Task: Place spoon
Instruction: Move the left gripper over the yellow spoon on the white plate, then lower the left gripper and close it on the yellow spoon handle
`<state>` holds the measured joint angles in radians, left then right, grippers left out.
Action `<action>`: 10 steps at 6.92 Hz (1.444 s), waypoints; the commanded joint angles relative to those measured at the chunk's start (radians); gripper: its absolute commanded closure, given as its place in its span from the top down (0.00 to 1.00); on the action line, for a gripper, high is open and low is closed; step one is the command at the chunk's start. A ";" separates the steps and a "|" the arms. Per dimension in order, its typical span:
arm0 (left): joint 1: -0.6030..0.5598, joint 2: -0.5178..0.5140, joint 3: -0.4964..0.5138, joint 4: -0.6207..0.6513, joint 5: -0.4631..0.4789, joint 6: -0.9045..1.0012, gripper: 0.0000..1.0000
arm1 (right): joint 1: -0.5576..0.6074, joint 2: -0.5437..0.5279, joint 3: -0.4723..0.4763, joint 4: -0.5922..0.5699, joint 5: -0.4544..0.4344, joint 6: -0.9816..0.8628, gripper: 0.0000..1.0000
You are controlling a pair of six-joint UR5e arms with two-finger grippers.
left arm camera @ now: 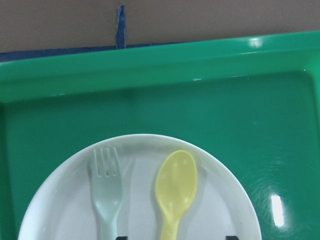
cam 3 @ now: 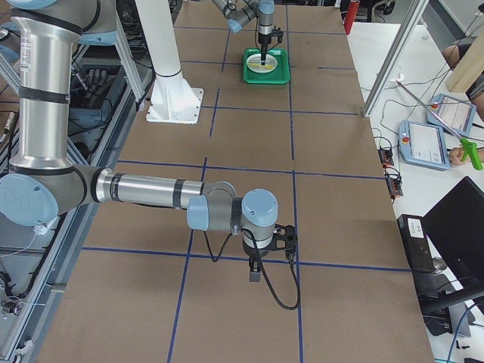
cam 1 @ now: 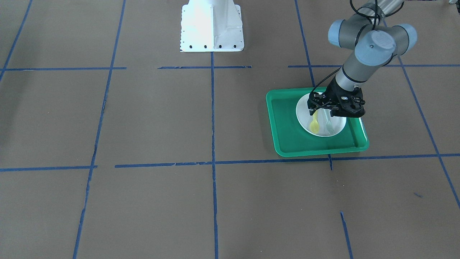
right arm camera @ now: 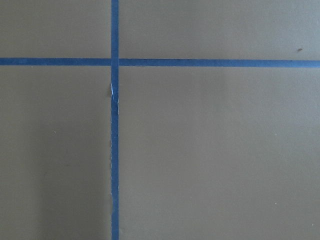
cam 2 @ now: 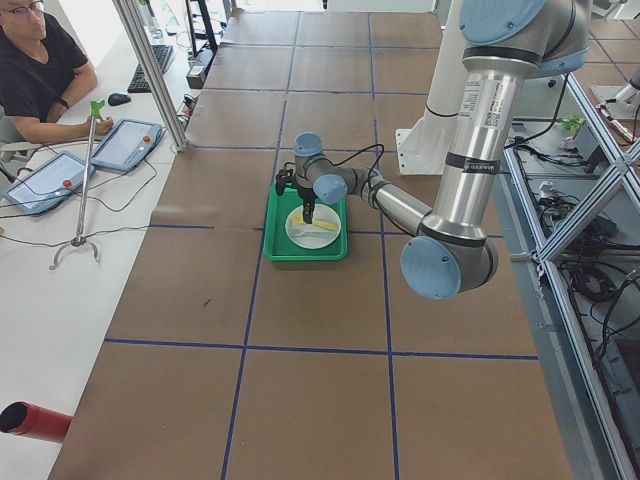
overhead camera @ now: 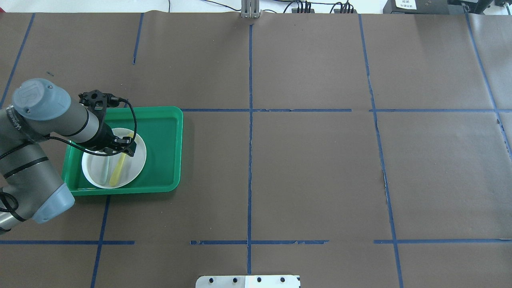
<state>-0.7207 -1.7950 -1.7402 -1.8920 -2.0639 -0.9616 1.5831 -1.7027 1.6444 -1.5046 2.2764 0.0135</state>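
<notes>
Next, the left gripper grabs the narrow handle just behind the spoon's bowl to place the spoon, since the bowl is wide and rounded.
The pale-yellow spoon lies flat on the white plate, next to a pale grey-green fork. The plate sits in the green tray. My left gripper is low over the plate, open, its fingertips on either side of the spoon's handle. The left wrist view shows the spoon, bowl up, right of the fork. In the overhead view the spoon lies below the left gripper. My right gripper hangs over bare table; I cannot tell whether it is open.
The tray sits in the left half of the brown, blue-taped table. The white robot base stands at the table's edge. An operator sits beyond the far side with tablets.
</notes>
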 commanded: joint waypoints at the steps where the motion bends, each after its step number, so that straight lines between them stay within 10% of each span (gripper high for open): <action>1: 0.015 -0.015 0.039 -0.006 0.001 0.006 0.65 | 0.000 0.000 0.000 0.000 0.000 0.000 1.00; 10: 0.018 -0.004 0.054 -0.041 0.001 0.023 0.50 | 0.000 0.000 0.000 0.000 0.000 0.000 1.00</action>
<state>-0.7026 -1.7980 -1.6861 -1.9327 -2.0632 -0.9399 1.5831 -1.7027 1.6444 -1.5048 2.2764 0.0138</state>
